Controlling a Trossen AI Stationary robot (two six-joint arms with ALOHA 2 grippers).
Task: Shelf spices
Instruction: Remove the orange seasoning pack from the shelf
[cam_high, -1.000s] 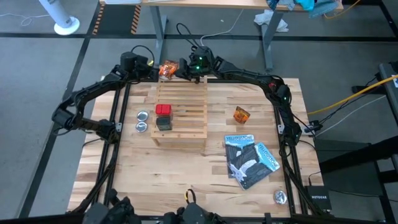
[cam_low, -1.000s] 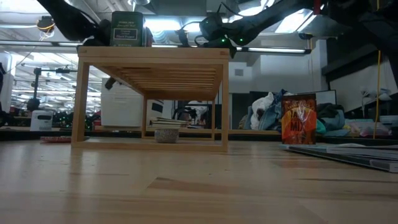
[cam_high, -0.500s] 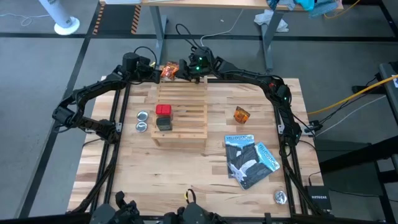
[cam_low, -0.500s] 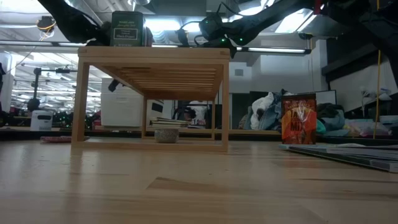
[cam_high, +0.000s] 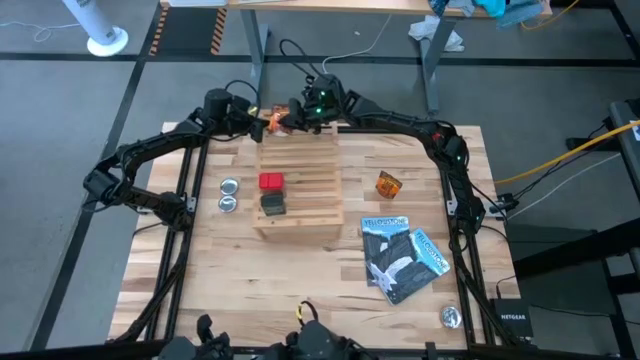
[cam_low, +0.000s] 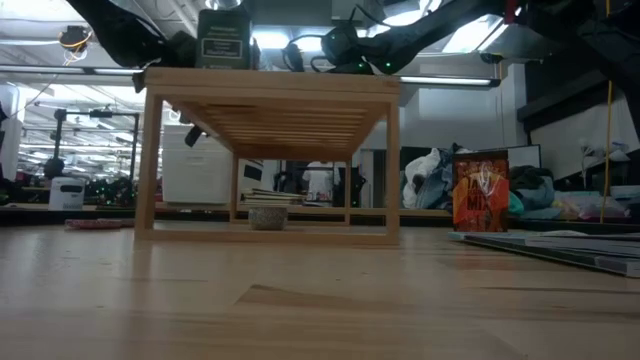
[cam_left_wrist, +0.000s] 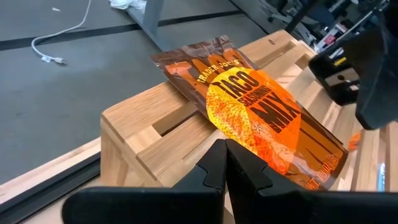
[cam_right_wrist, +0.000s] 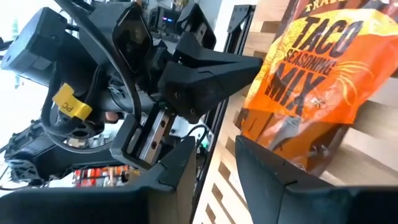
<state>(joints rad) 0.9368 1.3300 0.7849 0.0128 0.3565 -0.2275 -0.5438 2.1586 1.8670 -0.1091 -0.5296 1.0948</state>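
If the right gripper closed now, it would miss the packet (cam_right_wrist: 258, 130), because the packet lies beside its fingers, not between them. It will move up and away from the packet next, and close empty.
An orange-brown crinkly taco-mix packet (cam_left_wrist: 261, 115) lies tilted over the far end of the wooden shelf (cam_high: 312, 195). My left gripper (cam_left_wrist: 225, 155) comes at it from the table's left and is shut beside it, not holding it. My right gripper (cam_right_wrist: 217, 168) stands open on the packet's other side, one finger (cam_right_wrist: 273, 177) in front of its lower corner; whether it touches cannot be told. A red box (cam_high: 271, 181) and a dark grey box (cam_high: 272, 205) sit on the shelf's slats. A second orange packet (cam_high: 389, 184) stands upright on the table to the right of the shelf. My left gripper's shut fingertips are at the packet's edge (cam_left_wrist: 214, 134) with nothing between them, coming slanting down from the table's left. The packet lies slanted across the shelf's far end bars (cam_left_wrist: 168, 134), its label up and its far part reaching toward the right gripper.
Two round silver tins (cam_high: 229, 195) lie left of the shelf, and a third (cam_high: 451, 316) sits at the near right corner. Blue-and-black booklets (cam_high: 402, 256) lie on the near right of the table. The near left of the tabletop (cam_high: 290, 285) is bare wood.
My left gripper has moved toward the table's right, closing on the right gripper. The shelf, with both boxes on it, has slid toward the table's right edge and a little nearer. The right gripper has stayed in place.
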